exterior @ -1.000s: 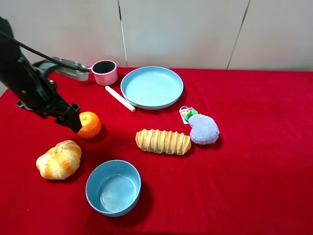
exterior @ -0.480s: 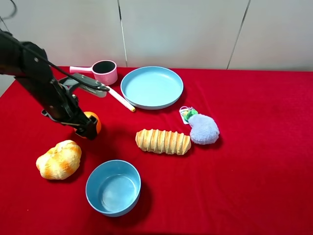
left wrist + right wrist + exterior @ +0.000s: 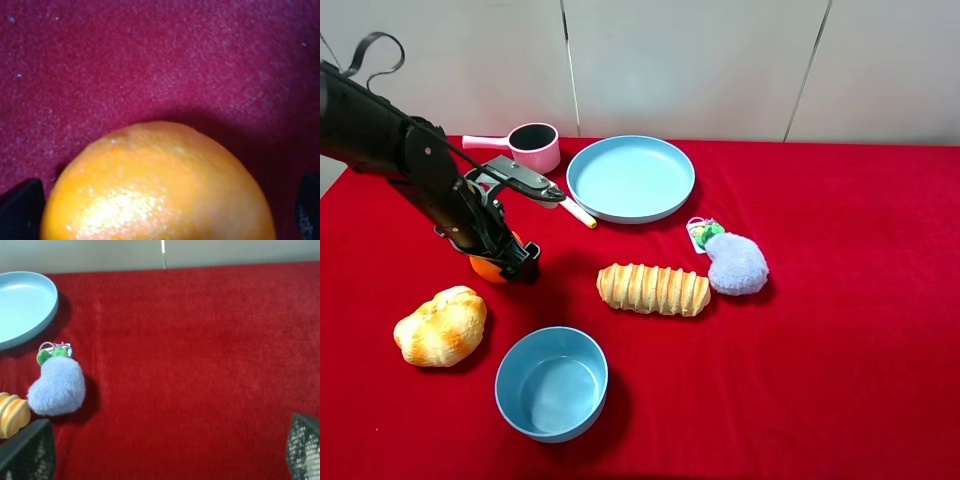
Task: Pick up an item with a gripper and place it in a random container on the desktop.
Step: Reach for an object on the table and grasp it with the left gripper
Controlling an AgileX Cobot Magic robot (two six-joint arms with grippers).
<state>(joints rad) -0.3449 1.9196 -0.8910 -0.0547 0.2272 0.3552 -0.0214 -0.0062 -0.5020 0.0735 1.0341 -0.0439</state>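
Note:
My left gripper should next take hold of the orange mandarin [image 3: 483, 268] by its round sides, so that it can put it in a container [image 3: 631, 178].
The orange mandarin [image 3: 483, 268] lies on the red desktop [image 3: 840, 330] at the left. My left gripper [image 3: 505, 262] is down over it and hides most of it. In the left wrist view the mandarin [image 3: 160, 185] fills the space between the two dark fingertips [image 3: 20, 207], which stand wide apart at its sides, so the left gripper [image 3: 165, 210] is open. The light blue plate [image 3: 630, 178] sits empty at the back centre and also shows in the right wrist view [image 3: 20, 305]. My right gripper [image 3: 165, 447] is open and empty above the cloth.
A round bread roll [image 3: 440, 326] and a deep blue bowl [image 3: 552, 382] sit near the front left. A ridged loaf [image 3: 653, 289] and a lilac plush toy [image 3: 736, 263] lie mid-table. A pink saucepan [image 3: 530, 147] and a white stick [image 3: 576, 211] are at the back left.
My left arm has swung right and down, from beside the mandarin's left side to over it. The fingers now straddle the fruit. Nothing else has moved.

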